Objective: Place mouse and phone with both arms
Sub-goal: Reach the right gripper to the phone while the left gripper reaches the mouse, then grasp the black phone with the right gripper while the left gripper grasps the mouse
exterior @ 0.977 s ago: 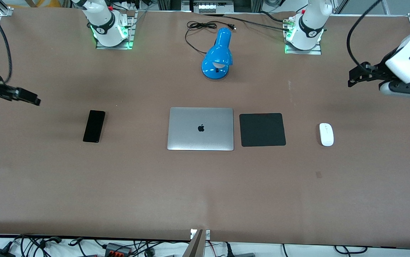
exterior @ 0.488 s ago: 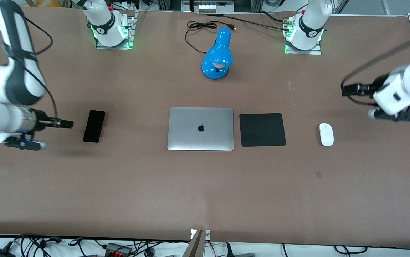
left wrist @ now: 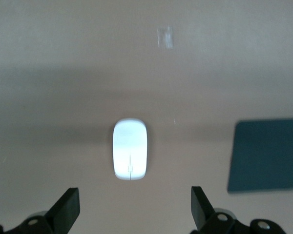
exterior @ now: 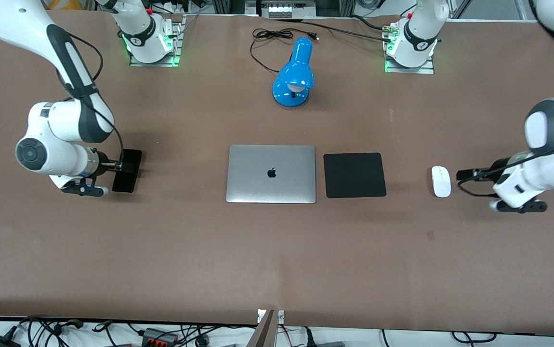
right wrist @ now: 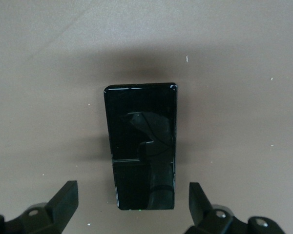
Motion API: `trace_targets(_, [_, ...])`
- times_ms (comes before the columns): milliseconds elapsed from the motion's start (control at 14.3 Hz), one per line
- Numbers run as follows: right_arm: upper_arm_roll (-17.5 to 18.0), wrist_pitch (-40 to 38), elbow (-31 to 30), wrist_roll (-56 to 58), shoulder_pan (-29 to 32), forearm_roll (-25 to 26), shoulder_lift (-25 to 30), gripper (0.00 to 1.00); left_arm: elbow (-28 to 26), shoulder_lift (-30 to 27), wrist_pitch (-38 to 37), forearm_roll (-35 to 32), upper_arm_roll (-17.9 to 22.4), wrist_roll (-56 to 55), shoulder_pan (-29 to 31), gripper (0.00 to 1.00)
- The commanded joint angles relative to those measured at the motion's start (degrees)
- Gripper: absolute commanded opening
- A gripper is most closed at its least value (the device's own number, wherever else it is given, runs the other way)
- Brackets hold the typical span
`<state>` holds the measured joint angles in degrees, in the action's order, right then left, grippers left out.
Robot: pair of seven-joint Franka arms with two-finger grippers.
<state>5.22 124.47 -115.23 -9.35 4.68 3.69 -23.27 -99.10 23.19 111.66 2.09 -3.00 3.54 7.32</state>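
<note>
My right gripper grabs the black phone by its long side edges next, to place the phone (exterior: 127, 170) beside the laptop (exterior: 270, 173).
The black glossy phone (exterior: 127, 170) lies flat toward the right arm's end of the table; it also shows in the right wrist view (right wrist: 140, 144). My right gripper (exterior: 121, 166) is open and empty, low over the phone's edge, with its jaws (right wrist: 132, 195) spread wider than the phone. The white oval mouse (exterior: 441, 181) lies toward the left arm's end of the table and shows in the left wrist view (left wrist: 130, 149). My left gripper (exterior: 464, 174) is open and empty, well above the table beside the mouse, with its jaws (left wrist: 133, 207) spread wide and not touching it.
A closed silver laptop (exterior: 271, 173) lies mid-table. A matte black mouse pad (exterior: 354, 175) lies between it and the mouse and shows in the left wrist view (left wrist: 268, 155). A blue desk lamp (exterior: 295, 74) with its cord stands farther from the front camera.
Both arms have swung in and down from the table's ends. The right gripper has reached the phone and the left gripper has come beside the mouse. Phone and mouse have not moved.
</note>
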Motion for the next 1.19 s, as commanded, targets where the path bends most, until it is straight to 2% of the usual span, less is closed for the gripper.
trace_targets(0, [-0.3, 4.4, -4.0, -1.5, 0.1, 1.5, 1.3, 1.0, -8.7, -1.7, 11.3, -0.6, -0.2, 1.3, 0.1, 1.0])
trace_targets(140, [-0.5, 5.6, -4.3, -1.5, 0.6, 1.6, 0.0, 1.0, -11.6, 0.0, 17.4, -0.6, -0.1, 3.8, 0.8, 1.0])
trace_targets(279, [-0.9, 6.1, -4.4, -1.6, 0.7, 1.6, -1.2, 1.0, -12.3, 2.1, 20.3, -0.7, -0.2, 5.9, 2.5, 1.0])
trace_targets(488, [-0.9, 6.4, -4.6, -3.2, 0.4, 1.6, -1.8, 1.0, -12.5, 4.7, 21.0, -0.7, -0.2, 6.0, 2.7, 1.0])
trace_targets(907, [-0.9, 13.6, -7.5, -3.7, 0.3, 1.8, -3.1, 1.0, -12.8, 7.0, 22.2, -0.7, -0.2, 6.4, 2.4, 1.0])
trace_targets(1116, [-1.1, 14.0, -7.6, -3.9, 0.2, 2.0, -3.6, 1.0, -13.0, 8.2, 22.8, -0.7, -0.2, 7.4, 2.4, 1.0])
